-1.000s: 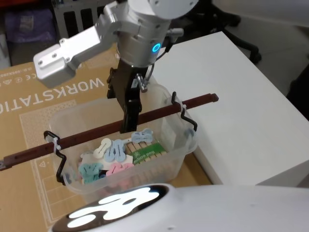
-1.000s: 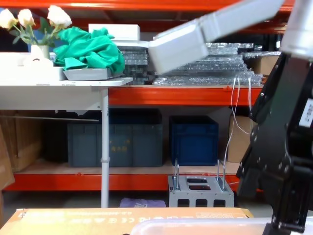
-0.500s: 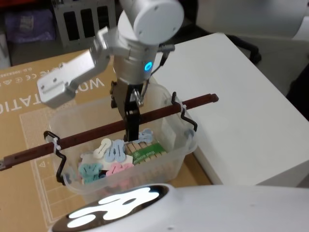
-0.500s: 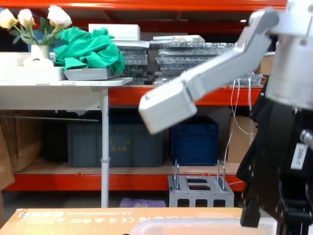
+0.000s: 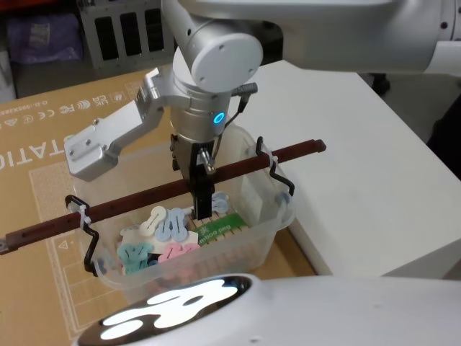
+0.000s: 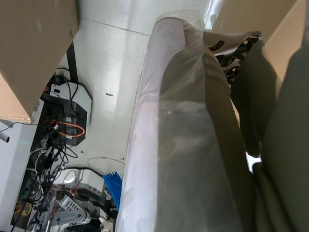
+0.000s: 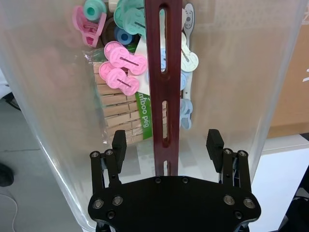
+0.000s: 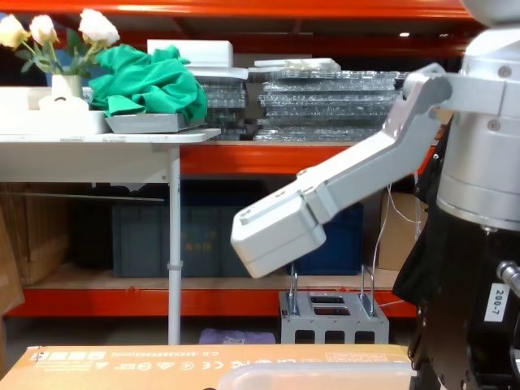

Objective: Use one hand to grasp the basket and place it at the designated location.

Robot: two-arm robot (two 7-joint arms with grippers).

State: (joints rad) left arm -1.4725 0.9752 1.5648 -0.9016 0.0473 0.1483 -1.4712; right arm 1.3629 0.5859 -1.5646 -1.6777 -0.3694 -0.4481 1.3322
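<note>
The gripper grabs the basket (image 5: pixel 248 249) by the middle of its slotted handle next. This keeps it level, as the coloured pegs inside would spill if it tipped.
The basket (image 5: pixel 248 249) is a clear plastic tub resting on a cardboard sheet, with coloured pegs (image 5: pixel 167 229) and a pack of wooden pegs inside. Its long reddish-brown bar handle (image 5: pixel 130 200) lies across the top on black hooks (image 5: pixel 277 176), with a white zip tie (image 5: pixel 81 214) near one end. My right gripper (image 5: pixel 203 207) reaches down from above at the middle of the handle. In the right wrist view the gripper (image 7: pixel 167 144) is open, one finger on each side of the handle (image 7: pixel 163 58), not touching it. The basket's rim (image 8: pixel 325 374) shows low in the chest view.
A brown cardboard sheet (image 5: pixel 43 144) lies under the basket. A white table (image 5: pixel 346 144) stands close on its right. A grey metal rack (image 5: pixel 122 29) stands behind. Across the room are orange shelves with dark blue crates (image 8: pixel 195 236) and a white table with green cloth (image 8: pixel 146 81).
My right gripper has come down and turned, so its fingers now reach below the handle on both sides. The arm's grey link has swung lower. The basket has not moved.
</note>
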